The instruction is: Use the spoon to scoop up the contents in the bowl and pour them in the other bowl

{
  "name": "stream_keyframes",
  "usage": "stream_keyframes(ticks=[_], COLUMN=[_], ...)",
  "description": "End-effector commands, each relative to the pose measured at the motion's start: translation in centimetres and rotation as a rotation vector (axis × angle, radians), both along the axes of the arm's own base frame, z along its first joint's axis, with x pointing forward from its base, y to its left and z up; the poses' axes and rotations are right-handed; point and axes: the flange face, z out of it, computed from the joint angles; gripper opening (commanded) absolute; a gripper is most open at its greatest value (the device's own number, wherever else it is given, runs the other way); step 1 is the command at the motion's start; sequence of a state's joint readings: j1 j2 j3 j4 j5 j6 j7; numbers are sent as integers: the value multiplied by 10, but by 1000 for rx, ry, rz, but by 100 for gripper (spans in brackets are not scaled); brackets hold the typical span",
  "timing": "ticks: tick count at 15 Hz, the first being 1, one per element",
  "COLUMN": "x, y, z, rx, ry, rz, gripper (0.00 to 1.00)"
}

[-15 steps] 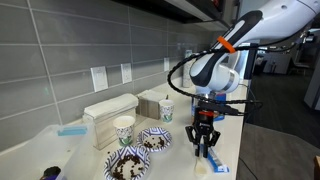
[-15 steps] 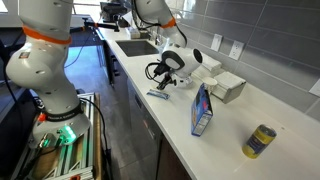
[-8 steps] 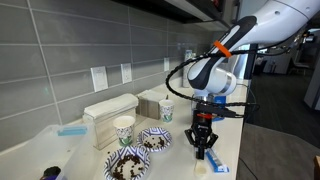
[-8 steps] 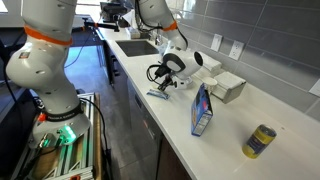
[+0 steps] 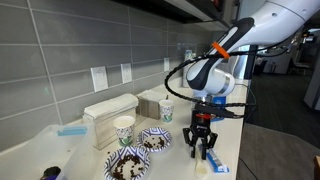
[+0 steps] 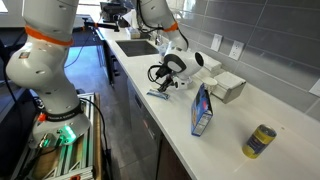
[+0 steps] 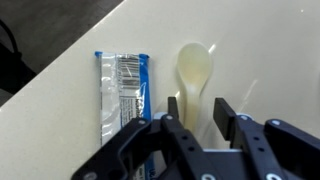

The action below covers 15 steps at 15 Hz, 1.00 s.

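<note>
My gripper's fingers are down on both sides of the handle (image 5: 201,164) (image 7: 192,113), close to the counter, so my gripper should close on the handle.
The pale cream spoon (image 7: 191,72) lies flat on the white counter, bowl end away from me; in an exterior view it shows as a pale shape (image 5: 203,167) under the arm. My gripper (image 7: 197,108) is open and hangs just above the spoon, its fingers on either side of the handle and not touching it. In an exterior view the gripper (image 5: 201,150) points straight down. The blue-and-white patterned bowl with dark brown pieces (image 5: 127,165) sits at the front. A second patterned bowl (image 5: 156,139) stands behind it. Both are left of the gripper.
A flat blue-and-white packet (image 7: 122,86) lies beside the spoon, close to one finger. Two paper cups (image 5: 124,130) (image 5: 166,110) and white boxes (image 5: 109,108) stand by the wall. A blue carton (image 6: 202,108) and a can (image 6: 260,140) stand farther along the counter.
The gripper has shifted slightly left and lower toward the counter. It stays open. The spoon and bowls have not moved.
</note>
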<state>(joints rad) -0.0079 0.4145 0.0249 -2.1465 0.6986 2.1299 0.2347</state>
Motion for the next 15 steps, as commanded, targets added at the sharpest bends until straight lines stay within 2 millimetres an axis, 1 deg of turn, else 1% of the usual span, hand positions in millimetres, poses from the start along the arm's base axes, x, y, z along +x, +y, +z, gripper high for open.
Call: stream_keyframes(ticks=[1, 3, 4, 6, 7, 8, 9, 11, 12, 13, 14, 15], x=[4, 4, 4, 5, 5, 6, 6, 5, 4, 4, 5, 7], y=[-1, -2, -2, -4, -7, -9, -11, -16, -18, -20, -22, -22], z=[-5, -6, -6, -9, -11, -12, -15, -20, -22, -24, -25, -26], rx=[20, 18, 18, 9, 7, 3, 2, 2, 2, 1, 7, 9], ry=[2, 4, 4, 12, 20, 24, 42, 89, 113, 136, 152, 162], rz=[-10, -11, -12, -19, -27, -32, -43, -64, -72, -82, -91, -94], gripper=[45, 39, 32, 33, 30, 29, 25, 21, 24, 21, 22, 18])
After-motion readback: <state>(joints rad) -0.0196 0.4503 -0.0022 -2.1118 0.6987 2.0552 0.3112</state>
